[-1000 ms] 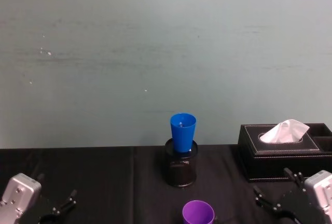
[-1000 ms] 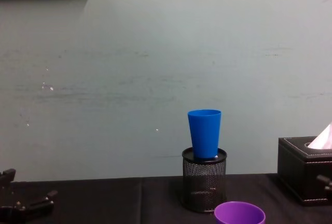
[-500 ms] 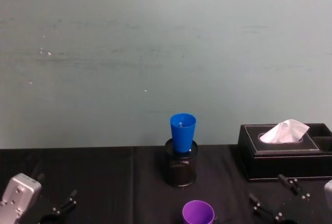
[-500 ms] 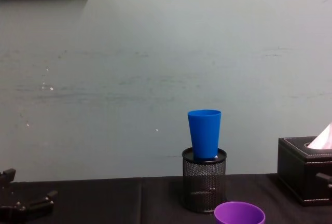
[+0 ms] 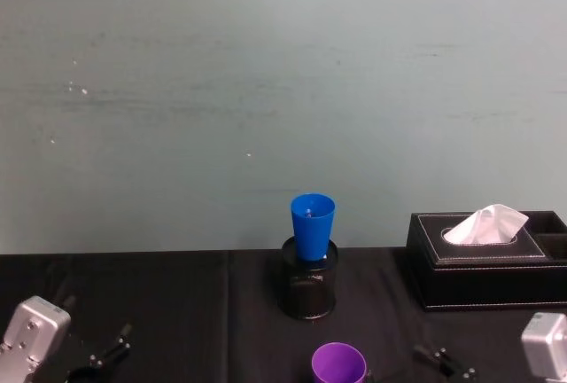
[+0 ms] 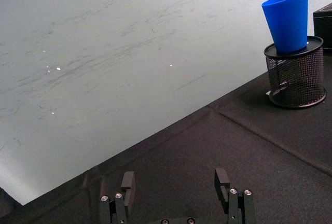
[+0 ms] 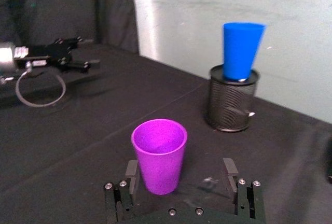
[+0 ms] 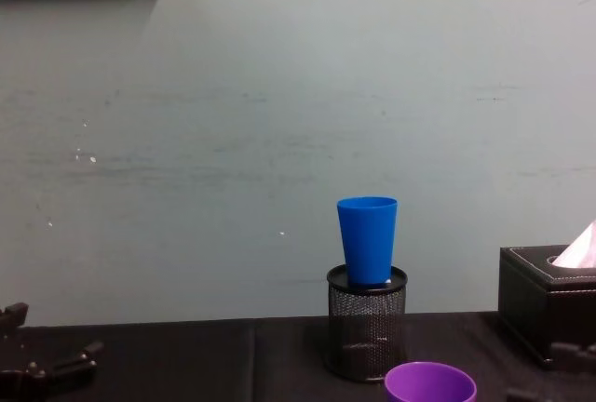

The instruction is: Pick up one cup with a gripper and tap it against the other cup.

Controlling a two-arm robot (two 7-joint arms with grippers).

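Note:
I should grab the purple cup by its upper sides with my right gripper next, so that it can tap against the blue cup (image 8: pixel 367 239) (image 7: pixel 241 50).
The purple cup (image 5: pixel 338 363) (image 7: pixel 158 154) (image 8: pixel 430 383) stands upright on the black cloth at the near middle. The blue cup (image 5: pixel 312 226) (image 6: pixel 288 19) (image 7: pixel 241 50) (image 8: pixel 367 239) stands upright on top of an upturned black mesh pen holder (image 5: pixel 307 290) (image 7: pixel 232 105) behind it. My right gripper (image 5: pixel 446 363) (image 7: pixel 180 175) is open, low and just right of the purple cup. In the right wrist view the cup stands just ahead of the fingers, nearer one finger, untouched. My left gripper (image 5: pixel 102 356) (image 6: pixel 175 182) rests open at the near left.
A black tissue box (image 5: pixel 483 259) (image 8: pixel 545 314) with a white tissue stands at the right, behind my right arm. A pale green wall closes the back of the table. Bare black cloth (image 6: pixel 207 146) lies between my left gripper and the pen holder.
My right gripper has dropped lower and drawn in toward the purple cup. The left gripper has barely shifted. Both cups stand where they were.

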